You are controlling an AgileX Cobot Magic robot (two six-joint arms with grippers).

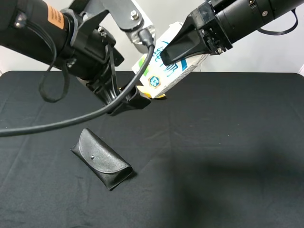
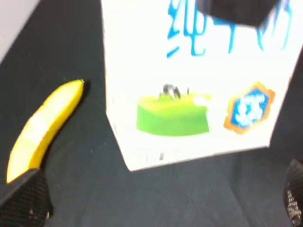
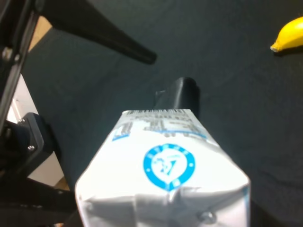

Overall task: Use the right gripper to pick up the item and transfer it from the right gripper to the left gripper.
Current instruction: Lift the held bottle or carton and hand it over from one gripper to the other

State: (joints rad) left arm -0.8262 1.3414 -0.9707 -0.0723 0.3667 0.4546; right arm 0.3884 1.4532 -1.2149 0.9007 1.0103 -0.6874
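Observation:
The left gripper grips the milk carton by its bottom end (image 1: 150, 84) (image 2: 191, 127) next, to take the carton over from my right gripper.
The white milk carton (image 1: 167, 73) with blue characters and a green patch hangs tilted above the table, held near its top by my right gripper (image 1: 183, 45), which is shut on it. My left gripper (image 1: 135, 99) is open just below and left of the carton's lower end. In the left wrist view the carton (image 2: 189, 85) fills the space ahead of the open left gripper (image 2: 158, 203), whose fingertips (image 2: 23, 198) stay apart from it. In the right wrist view the carton (image 3: 165, 175) points away towards a black left finger (image 3: 99, 35).
A yellow banana (image 2: 42, 127) lies on the black table (image 1: 228, 156) under the carton, mostly hidden in the high view (image 1: 159, 96). A black glasses case (image 1: 102, 159) lies at front left. The left arm's thick cable (image 1: 71, 122) loops over the table.

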